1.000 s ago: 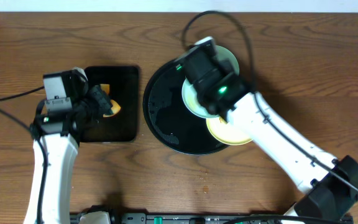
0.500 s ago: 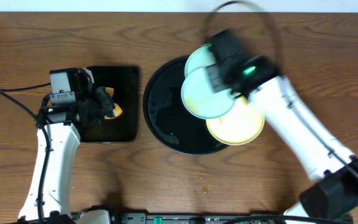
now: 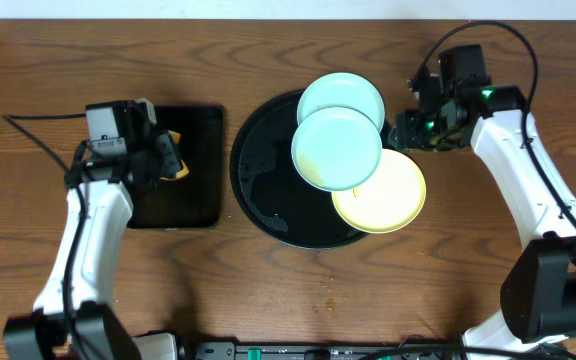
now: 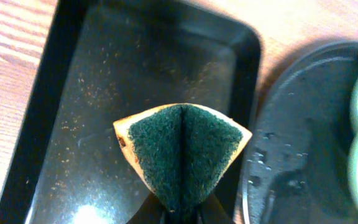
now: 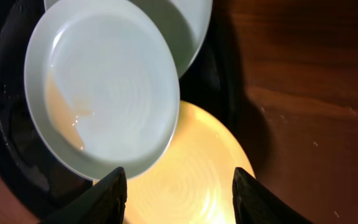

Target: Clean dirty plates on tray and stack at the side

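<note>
The sponge's yellow edge (image 3: 182, 173) (image 4: 243, 135) hangs above the rectangular tray's bottom, overlapping the tray's side, so the sponge comes down next before my left gripper releases it.
The round black tray (image 3: 263, 190) holds three overlapping plates: a mint-blue plate (image 3: 342, 98) at the back, a second mint-blue plate (image 3: 334, 150) lying partly over it, and a pale yellow plate (image 3: 383, 195) hanging over the tray's right rim. My right gripper (image 3: 403, 132) hovers open just right of the plates and holds nothing. In the right wrist view its gripper (image 5: 182, 199) has the yellow plate (image 5: 191, 168) below its spread jaws, with the upper mint plate (image 5: 104, 87) ahead. My left gripper (image 3: 163, 160) is shut on a folded green-and-yellow sponge (image 4: 182, 149).
A rectangular black tray (image 3: 193, 130) lies left of the round tray, under the left gripper and sponge. Water droplets speckle the round tray (image 4: 303, 137). Bare wood tabletop (image 3: 488, 260) lies right of the plates. Cables trail from both arms.
My right arm has swung off the plates to the tray's right side and its jaws have opened. The left arm shifted slightly, still gripping the sponge.
</note>
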Action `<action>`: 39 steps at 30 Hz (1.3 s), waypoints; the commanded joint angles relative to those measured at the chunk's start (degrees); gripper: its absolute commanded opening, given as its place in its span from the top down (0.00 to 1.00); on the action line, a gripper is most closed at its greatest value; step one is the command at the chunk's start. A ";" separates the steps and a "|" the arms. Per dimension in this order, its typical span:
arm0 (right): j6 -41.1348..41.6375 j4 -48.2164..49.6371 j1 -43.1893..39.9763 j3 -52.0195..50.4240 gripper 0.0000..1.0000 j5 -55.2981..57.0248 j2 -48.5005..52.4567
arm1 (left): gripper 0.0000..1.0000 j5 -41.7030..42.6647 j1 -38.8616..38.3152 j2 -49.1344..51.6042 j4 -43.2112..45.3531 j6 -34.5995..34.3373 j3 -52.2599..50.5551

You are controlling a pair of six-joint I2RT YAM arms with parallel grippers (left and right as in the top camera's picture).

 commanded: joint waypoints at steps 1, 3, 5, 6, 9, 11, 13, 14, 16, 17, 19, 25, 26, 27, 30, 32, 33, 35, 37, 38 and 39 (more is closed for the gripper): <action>-1.36 3.93 0.61 -3.65 0.48 -2.03 0.28 | 0.92 -1.88 0.13 3.74 1.66 1.40 1.14; -1.14 7.34 1.03 -6.08 0.51 -2.03 0.28 | 0.92 -1.88 0.13 5.53 2.62 1.40 1.14; -0.94 11.39 1.70 -8.72 0.54 -2.03 0.28 | 0.92 -1.92 0.13 7.52 3.28 1.42 1.14; -0.66 13.29 2.10 -9.94 0.55 -1.99 0.28 | 0.92 -2.03 0.15 8.26 3.61 1.42 1.14; -0.33 17.84 2.84 -12.63 0.55 -1.95 0.39 | 0.92 -2.08 0.13 10.12 4.24 1.42 1.14; 0.63 21.51 3.30 -14.56 0.55 -1.25 0.39 | 0.92 -2.08 0.13 10.99 4.39 1.42 1.14; 2.82 25.07 3.58 -16.44 0.55 1.05 0.39 | 0.91 -2.08 0.13 11.47 4.44 1.42 1.14; 3.67 26.53 3.61 -17.20 0.56 1.99 0.39 | 0.92 -2.08 0.15 11.56 4.46 1.42 1.14; 4.85 30.14 3.58 -19.02 0.59 2.97 0.39 | 0.91 -2.08 0.15 11.56 4.50 1.42 1.14; 4.87 31.61 3.58 -19.78 0.59 2.93 0.39 | 0.91 -2.10 0.15 11.56 4.50 1.42 1.14; 4.92 34.14 3.58 -21.09 0.61 2.93 0.39 | 0.91 -2.08 0.15 11.58 4.48 1.42 1.14; 8.63 40.74 3.65 -24.68 0.69 2.93 0.39 | 0.91 -2.10 0.13 11.67 4.48 1.42 1.11; 8.74 41.05 3.72 -24.76 0.69 2.95 0.39 | 0.91 -2.10 0.13 11.67 4.46 1.42 1.11; 8.74 41.18 3.78 -24.76 0.70 2.97 0.42 | 0.91 -2.10 0.13 11.67 4.46 1.42 1.11; 8.72 41.35 3.93 -24.76 0.70 2.95 0.42 | 0.91 -2.10 0.15 11.67 4.46 1.42 1.11; 8.72 41.31 4.02 -24.76 0.70 2.95 0.48 | 0.91 -2.10 0.13 11.67 4.44 1.42 1.11; 8.74 41.35 4.02 -24.76 0.70 2.93 0.61 | 0.91 -2.10 0.13 11.67 4.44 1.42 1.11; 8.74 41.40 4.17 -24.76 0.71 2.93 0.94 | 0.91 -2.10 0.13 11.67 4.44 1.42 1.11; 8.70 41.38 4.57 -24.76 0.71 2.95 1.38 | 0.91 -2.10 0.13 11.67 4.44 1.42 1.11; 8.70 41.38 4.76 -24.76 0.71 2.93 1.68 | 0.91 -2.10 0.13 11.67 4.44 1.42 1.11; 8.68 41.40 4.98 -24.76 0.72 2.99 1.90 | 0.91 -2.10 0.13 11.67 4.44 1.42 1.11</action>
